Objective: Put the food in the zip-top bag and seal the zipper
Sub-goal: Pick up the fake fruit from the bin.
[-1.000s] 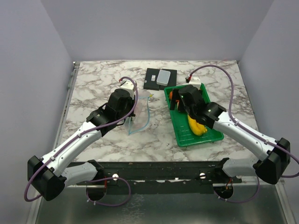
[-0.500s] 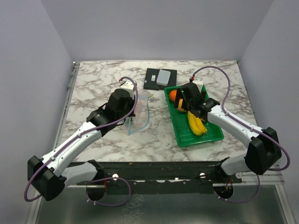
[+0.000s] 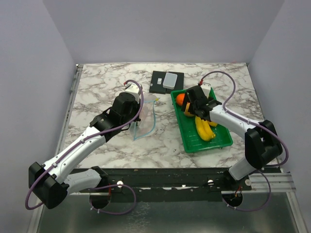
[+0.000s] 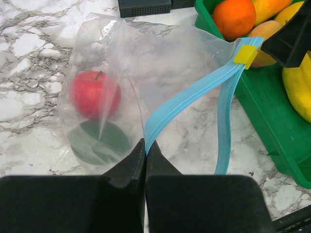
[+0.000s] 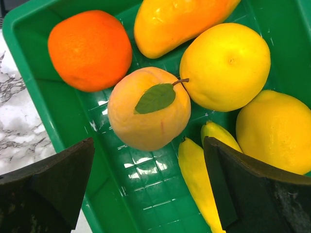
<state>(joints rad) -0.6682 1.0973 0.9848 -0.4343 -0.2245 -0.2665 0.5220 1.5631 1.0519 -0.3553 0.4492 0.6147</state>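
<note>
Next, the right gripper grabs across the peach's opposite sides, leaving the peach's far end free to enter the bag's opening.
The clear zip-top bag [image 4: 116, 73] lies on the marble table [image 3: 97, 87], mouth open toward the tray. It holds a red apple [image 4: 95, 94] and a green fruit [image 4: 98, 142]. My left gripper [image 4: 145, 145] is shut on the bag's light-blue zipper strip [image 4: 187, 97], which has a yellow slider [image 4: 244, 56]. My right gripper [image 5: 148, 160] is open above the green tray [image 5: 73, 116], over a peach with a leaf [image 5: 148, 109]. An orange [image 5: 90, 48], a mango [image 5: 177, 22], two yellow round fruits [image 5: 226, 65] and bananas [image 5: 197, 174] lie in the tray.
A black box [image 3: 164, 83] with a small clear container [image 3: 170, 80] on it stands behind the tray [image 3: 194, 141]. Grey walls close in the table on three sides. The bag also shows in the top view [image 3: 146, 119], left of the tray.
My right gripper has moved down toward the peach. The left arm and the bag have not moved.
</note>
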